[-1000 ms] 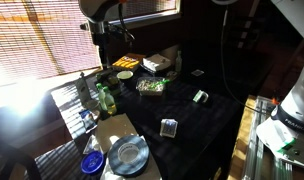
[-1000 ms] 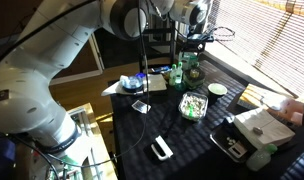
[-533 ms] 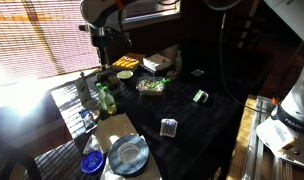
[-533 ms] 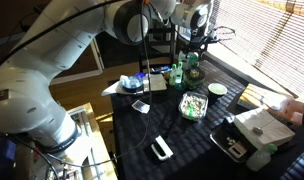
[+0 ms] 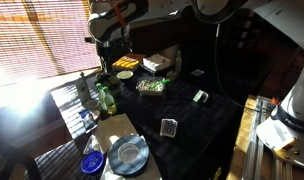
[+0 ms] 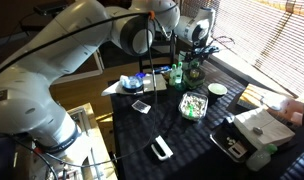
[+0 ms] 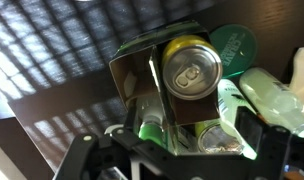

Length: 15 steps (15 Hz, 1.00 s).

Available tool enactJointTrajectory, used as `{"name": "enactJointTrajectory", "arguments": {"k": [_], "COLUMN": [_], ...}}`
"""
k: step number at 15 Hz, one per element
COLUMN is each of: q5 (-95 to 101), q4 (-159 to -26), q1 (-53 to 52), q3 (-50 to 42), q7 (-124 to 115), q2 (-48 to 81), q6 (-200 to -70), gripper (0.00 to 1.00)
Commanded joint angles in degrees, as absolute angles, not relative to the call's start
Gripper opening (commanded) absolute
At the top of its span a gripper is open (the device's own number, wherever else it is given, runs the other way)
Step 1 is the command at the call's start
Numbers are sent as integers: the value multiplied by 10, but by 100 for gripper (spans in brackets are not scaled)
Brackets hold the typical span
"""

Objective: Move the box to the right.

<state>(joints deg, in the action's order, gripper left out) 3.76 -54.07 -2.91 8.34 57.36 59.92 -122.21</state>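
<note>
My fingers stop above the divider's top edge in the wrist view, so it is too early to close. My gripper lowers next, then closes on the box's divider.
A brown cardboard box (image 7: 139, 72) with dividers holds a yellow-topped can (image 7: 192, 68) and a green-capped bottle. It fills the middle of the wrist view. In both exterior views it stands near the table's window-side edge (image 5: 102, 97) (image 6: 176, 76). My gripper (image 7: 182, 150) is open and hangs above the box, with one finger to each side of it and no contact that I can see. In both exterior views the gripper (image 5: 105, 55) (image 6: 190, 52) sits over the box.
A green round lid (image 7: 232, 42) lies just beside the box. On the dark table are a bowl of snacks (image 5: 150, 86), a small card box (image 5: 169, 127), a white flat item (image 6: 162, 149), a blue-rimmed plate (image 5: 127, 155) and a tray (image 6: 232, 146).
The arm's upper links have swung and the wrist has shifted slightly. The gripper stays above the box and is still open. The box has not moved.
</note>
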Motion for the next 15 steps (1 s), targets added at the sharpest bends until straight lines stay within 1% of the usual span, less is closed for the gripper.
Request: {"name": "enactJointTrajectory", "arguments": {"k": [1,8,11,12,13,14,15], "q5": [24,31,36,36,39,40,42], "q4": [-505,-494,-488,-486,-486,-485,-485], "q1": [-31,-39,-40,-40,-41,-41,-42], "q3": [93,85,80,80,77,76,73], "q7": [563,527,510,507,501,497,493], "q2": [628,645,652,652,652,652,650], "q6": [-1245,-1287,-1289,-1288,-1285,-1280,-1274], "gripper": [100,100,95,91,81,68,65]}}
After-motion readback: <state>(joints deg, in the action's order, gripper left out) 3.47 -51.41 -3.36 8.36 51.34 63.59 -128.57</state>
